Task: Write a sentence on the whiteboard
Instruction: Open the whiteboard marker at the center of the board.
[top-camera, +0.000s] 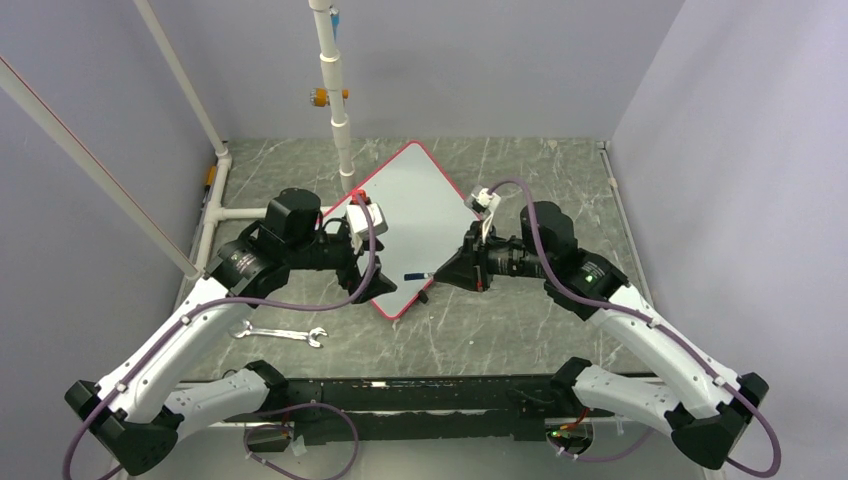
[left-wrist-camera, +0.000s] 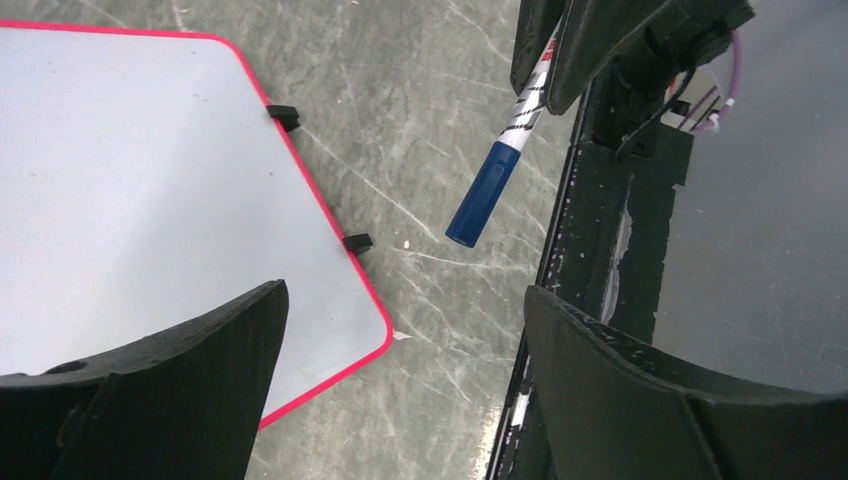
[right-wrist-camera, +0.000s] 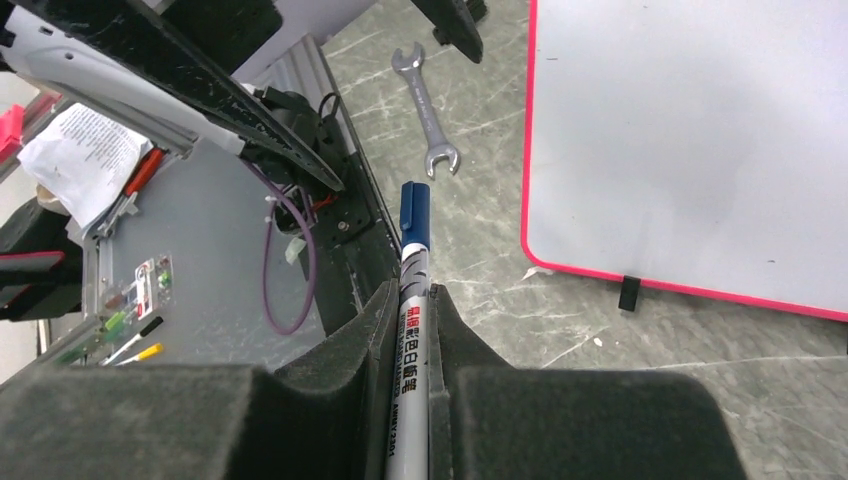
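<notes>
I should next grab the marker by its blue cap (top-camera: 415, 276) (left-wrist-camera: 484, 195) with my left gripper and leave the marker's white body to my right gripper. Then the cap can come off for writing.
The whiteboard (top-camera: 412, 220) lies flat on the table, turned like a diamond, with a red border and small black feet; its face is blank and no sentence shows. It also shows in the left wrist view (left-wrist-camera: 130, 180) and the right wrist view (right-wrist-camera: 690, 140). My right gripper (top-camera: 445, 272) is shut on a capped blue marker (top-camera: 418, 275) just off the board's near corner, with the cap pointing left. The marker (right-wrist-camera: 413, 250) sits pinched between the pads (right-wrist-camera: 350, 350). My left gripper (top-camera: 378, 278) is open and empty (left-wrist-camera: 405, 370) over the board's near corner, facing the marker (left-wrist-camera: 495, 170).
A silver wrench (top-camera: 280, 333) lies on the table left of the board, also in the right wrist view (right-wrist-camera: 428, 110). A white pipe post (top-camera: 335, 100) stands behind the board. White frame pipes (top-camera: 215, 190) run along the left side. A black rail (top-camera: 420, 390) lines the near edge.
</notes>
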